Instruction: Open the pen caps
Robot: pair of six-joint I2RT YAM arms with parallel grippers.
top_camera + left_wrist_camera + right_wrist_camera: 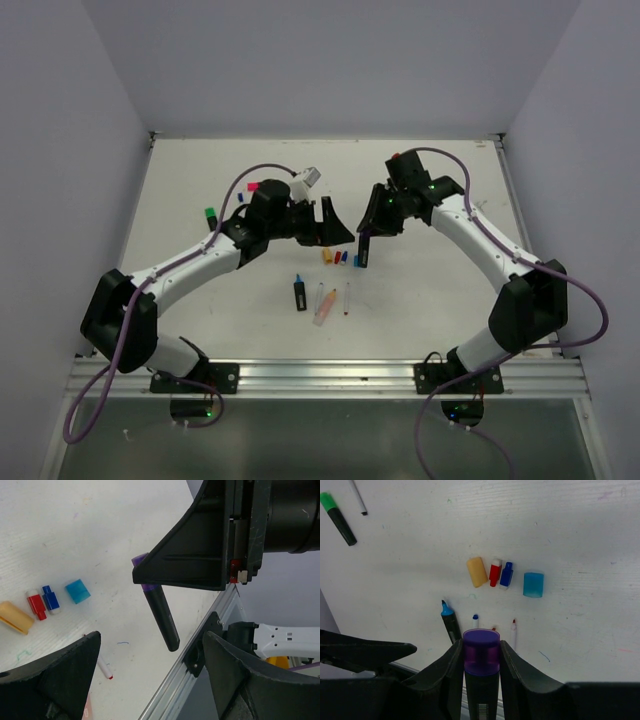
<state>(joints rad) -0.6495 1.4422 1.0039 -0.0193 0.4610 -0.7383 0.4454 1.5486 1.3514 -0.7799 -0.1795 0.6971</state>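
I next need to grab the marker by its free black body (pixel 163 621) with my left gripper, so that my right gripper can pull the purple cap (pixel 142 560) and open the marker.
My right gripper (pixel 481 646) is shut on a black marker with a purple cap (pixel 481 652); the fingers press on the cap and the barrel top. In the left wrist view the cap (pixel 142 560) shows at the right gripper's finger and the barrel (pixel 163 616) hangs free above the table. My left gripper (pixel 150 645) is open wide and empty, just left of the marker. In the top view the left gripper (pixel 335 228) and right gripper (pixel 368 228) face each other. Loose orange (pixel 477 571), red (pixel 494 572), blue (pixel 506 575) and cyan (pixel 533 584) caps lie on the table.
Uncapped pens lie nearer the arms: a black one with a blue tip (pixel 301 293), a peach one (pixel 325 303) and two thin white ones. A green-capped marker (pixel 210 213) and a pink cap (pixel 252 186) lie at the far left. The table's metal edge rail (pixel 190 680) is close.
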